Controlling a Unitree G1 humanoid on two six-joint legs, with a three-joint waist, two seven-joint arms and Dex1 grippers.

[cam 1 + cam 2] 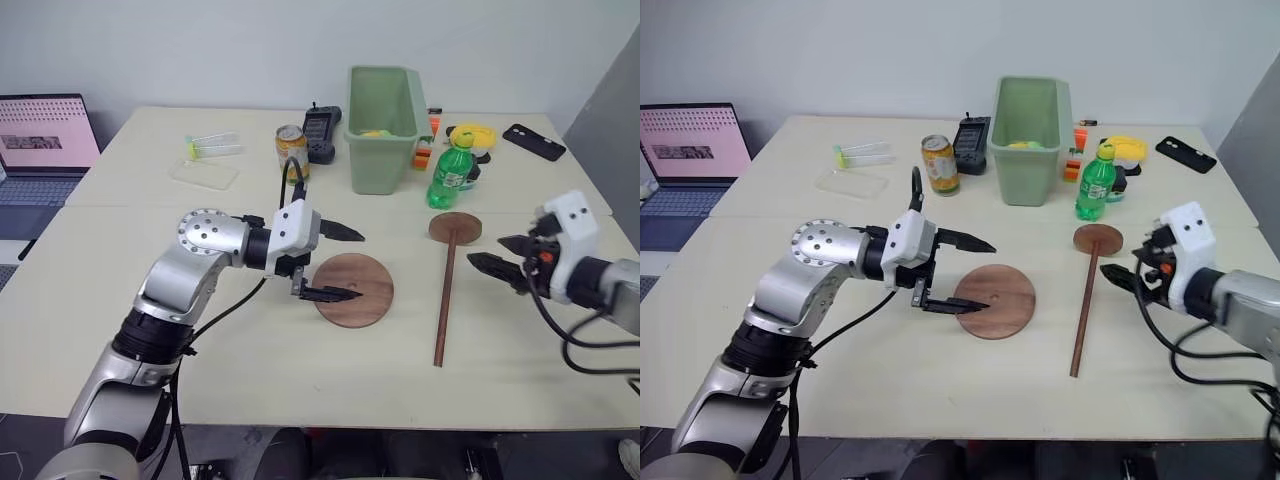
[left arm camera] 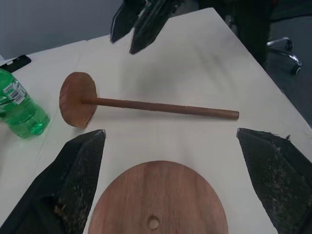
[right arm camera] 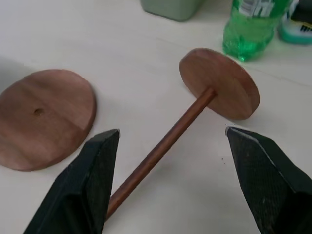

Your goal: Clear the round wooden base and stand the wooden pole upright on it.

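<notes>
The long, thin pole has a broad disc point(image 1: 455, 227) at one end. My right gripper should grab the pole next by its body near the disc point(image 1: 450, 267).
The round wooden base point(image 1: 355, 290) lies flat mid-table with nothing on it, its centre hole showing in the left wrist view point(image 2: 153, 223). To its right, the wooden pole point(image 1: 445, 300) lies on the table, with its disc end point(image 1: 455, 228) toward the far side. My left gripper point(image 1: 352, 265) hovers open over the base's left edge, pointing right, empty. My right gripper point(image 1: 487, 252) is open and empty just right of the pole. It points toward the pole point(image 3: 161, 146), which runs between its fingers in the right wrist view.
A green bin point(image 1: 385, 125), a green bottle point(image 1: 452, 175), a drink can point(image 1: 291, 150), a black device point(image 1: 322, 130) and a phone point(image 1: 533, 141) line the far side. A clear plastic box point(image 1: 205, 175) sits far left and a laptop point(image 1: 40, 140) at the left edge.
</notes>
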